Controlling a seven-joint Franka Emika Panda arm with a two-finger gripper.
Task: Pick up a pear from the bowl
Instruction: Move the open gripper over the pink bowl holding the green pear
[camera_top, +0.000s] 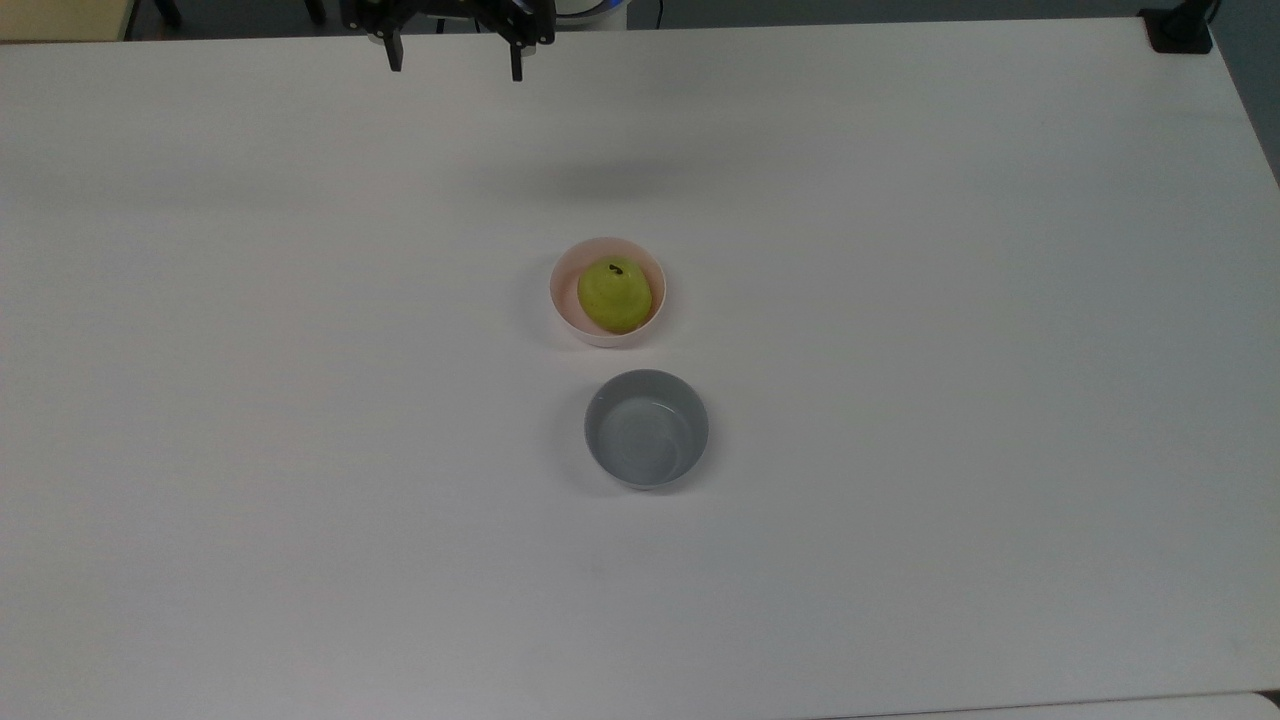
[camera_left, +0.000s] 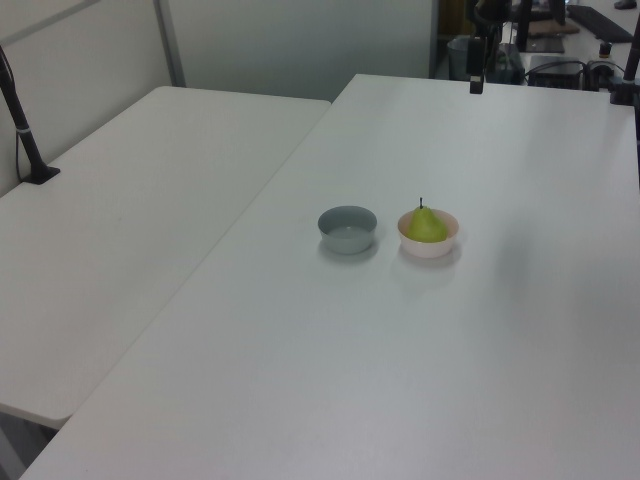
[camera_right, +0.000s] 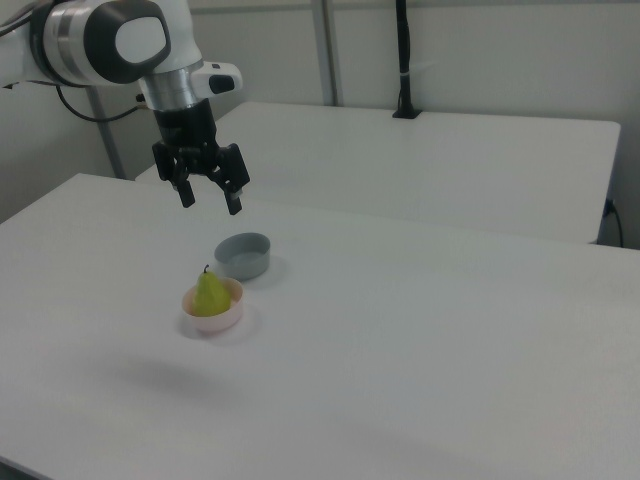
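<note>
Next, my gripper grabs the pear around its wide body to lift the yellow-green pear out of the pale pink bowl (camera_left: 430, 246).
A yellow-green pear (camera_top: 614, 294) with a short dark stem stands inside the pale pink bowl (camera_top: 562, 301) near the middle of the white table. The left view shows the pear (camera_left: 426, 225) in the bowl (camera_left: 430, 246), and the right view shows the pear (camera_right: 209, 294) in the bowl (camera_right: 215, 319). My gripper (camera_top: 456, 58) hangs open and empty at the top view's upper edge, well apart from the bowl. In the right view the gripper (camera_right: 209, 198) is high above the table, its two fingers spread wide.
An empty grey bowl (camera_top: 646, 428) sits close beside the pink one, also visible as the grey bowl (camera_left: 347, 229) and the grey bowl (camera_right: 243, 256). A second white table (camera_left: 120, 230) adjoins. A black clamp post (camera_top: 1180, 28) stands at the far corner.
</note>
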